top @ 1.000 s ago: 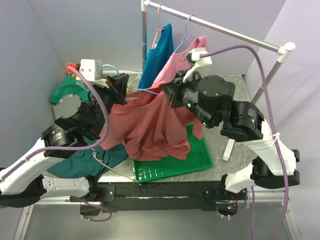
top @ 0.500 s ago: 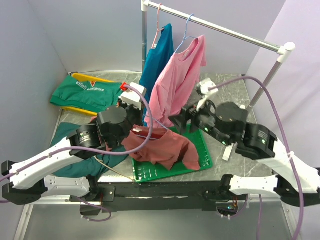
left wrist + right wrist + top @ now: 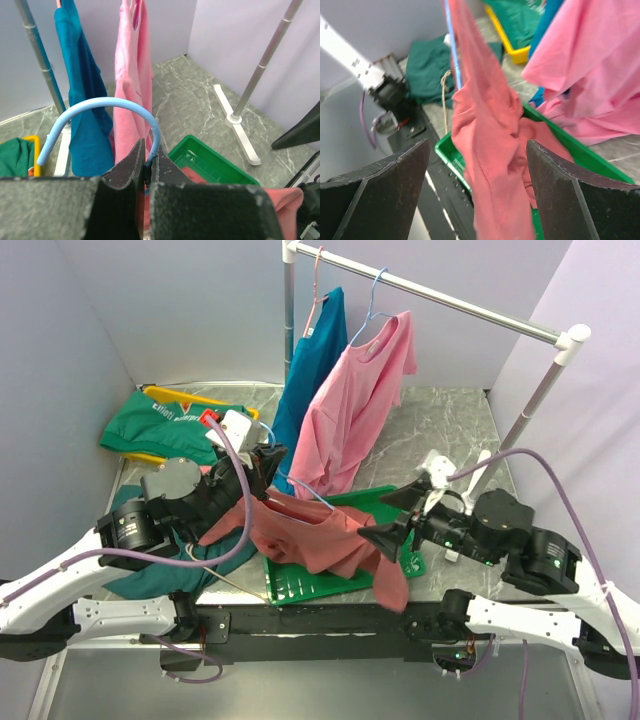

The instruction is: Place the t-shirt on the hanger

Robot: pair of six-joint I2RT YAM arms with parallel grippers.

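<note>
I will next grab the salmon-red t-shirt [image 3: 305, 530] with my right gripper at its end just past the hanger wire, so the hook stays free to hang.
The salmon-red t-shirt [image 3: 305, 530] hangs from the light blue wire hanger [image 3: 300, 488] and sags over the green tray [image 3: 300, 588]; one end trails past the table's front edge. My left gripper [image 3: 266, 464] is shut on the hanger's wire just below its curled hook [image 3: 100, 103], as the left wrist view [image 3: 148, 151] shows. At the shirt's right end my right gripper [image 3: 392, 517] is open. In the right wrist view its jaws stand wide, the t-shirt [image 3: 490, 145] hangs in the gap [image 3: 477, 150] untouched, and the hanger wire [image 3: 451, 45] runs above.
A pink t-shirt [image 3: 355, 400] and a teal one [image 3: 312, 355] hang on the rail [image 3: 450, 302] behind. A green shirt lies in a yellow tray [image 3: 160, 455] at the back left. A dark teal garment [image 3: 150, 575] lies under the left arm. The rack's white foot [image 3: 235, 117] is at the right.
My right gripper has opened, let go of the t-shirt and pulled back to the near right. The left arm has come down with the hanger, and the shirt now sags onto the tray.
</note>
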